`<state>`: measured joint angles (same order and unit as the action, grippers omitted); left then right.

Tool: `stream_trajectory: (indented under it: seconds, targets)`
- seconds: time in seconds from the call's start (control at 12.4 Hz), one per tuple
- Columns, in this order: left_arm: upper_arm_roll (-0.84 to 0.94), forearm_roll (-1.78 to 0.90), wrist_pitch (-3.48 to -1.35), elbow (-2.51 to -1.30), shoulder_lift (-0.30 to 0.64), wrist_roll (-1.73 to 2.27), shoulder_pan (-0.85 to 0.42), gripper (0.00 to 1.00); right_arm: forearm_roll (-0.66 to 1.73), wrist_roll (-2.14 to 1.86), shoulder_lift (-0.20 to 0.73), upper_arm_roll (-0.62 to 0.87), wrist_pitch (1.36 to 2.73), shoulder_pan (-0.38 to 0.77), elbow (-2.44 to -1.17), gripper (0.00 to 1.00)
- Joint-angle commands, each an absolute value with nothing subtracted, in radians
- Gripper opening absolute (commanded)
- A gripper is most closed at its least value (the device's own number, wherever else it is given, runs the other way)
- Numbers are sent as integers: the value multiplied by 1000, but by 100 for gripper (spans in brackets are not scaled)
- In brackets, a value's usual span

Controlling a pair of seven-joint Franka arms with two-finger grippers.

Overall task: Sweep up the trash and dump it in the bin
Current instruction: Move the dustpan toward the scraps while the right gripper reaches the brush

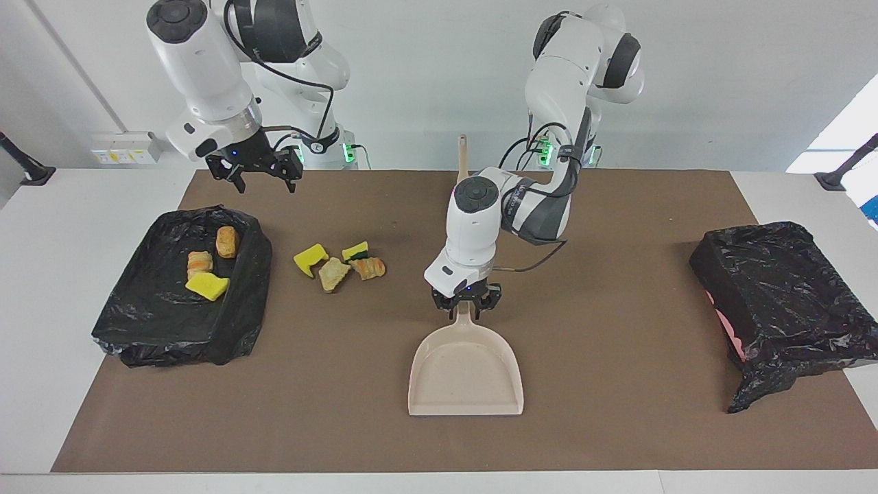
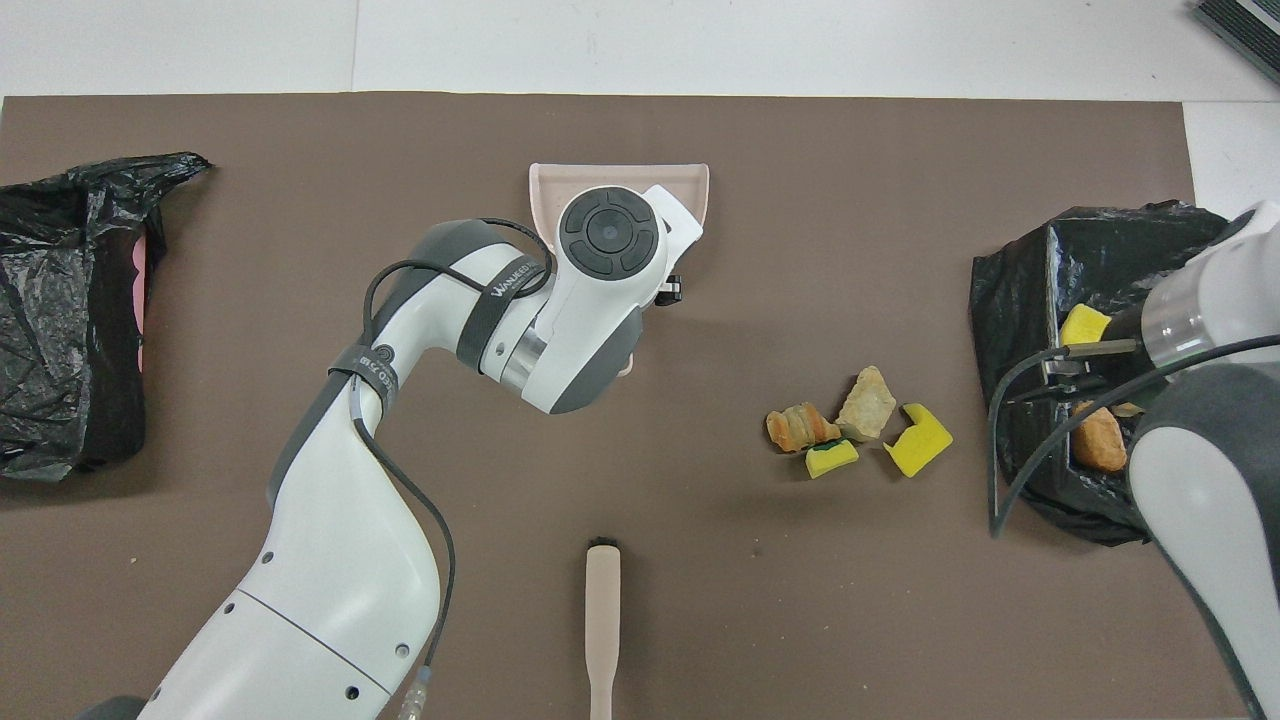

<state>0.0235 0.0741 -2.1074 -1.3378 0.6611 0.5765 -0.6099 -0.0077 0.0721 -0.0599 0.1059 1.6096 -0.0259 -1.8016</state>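
My left gripper is going to grab the beige dustpan by its narrow handle (image 2: 627, 366) next, as it should, because the wide pan (image 2: 619, 180) is wider than my open fingers.
Several trash scraps lie on the brown mat: a yellow sponge (image 1: 310, 259), a tan chunk (image 1: 333, 273), a green-backed sponge (image 1: 355, 250) and an orange chunk (image 1: 368, 267); they also show in the overhead view (image 2: 866, 403). Three more scraps (image 1: 207, 286) lie in the black-lined bin (image 1: 185, 322) at the right arm's end. The beige dustpan (image 1: 466, 374) lies flat mid-mat. My left gripper (image 1: 467, 307) is low over its handle, fingers open on either side. My right gripper (image 1: 264, 175) is open and empty, raised over the bin's robot-side edge.
The beige brush (image 2: 603, 620) lies on the mat near the robots, its handle toward them. A second bin (image 1: 782, 302) wrapped in a black bag, with pink showing at its side, stands at the left arm's end. The brown mat (image 1: 617, 412) covers most of the table.
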Motion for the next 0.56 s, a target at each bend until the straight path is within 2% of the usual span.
stream_trajectory:
  seconds: [0.0,0.08,0.16,0.32,0.48]
  targets:
    - [2,86,-2095,-1359,632,571,-617,20,21,86,-129,107,1655,1,-1930,100]
    - [2,107,-2094,-1358,629,565,-611,3,21,107,-130,107,1658,9,-1943,100]
    - [2,147,-2094,-1361,620,536,-617,0,23,107,-130,107,1666,9,-1953,100]
    - [3,178,-2074,-1376,594,444,-609,0,23,109,-141,107,1671,15,-1973,100]
    - [5,175,-2021,-1387,554,338,-588,0,23,109,-159,107,1698,52,-2049,100]
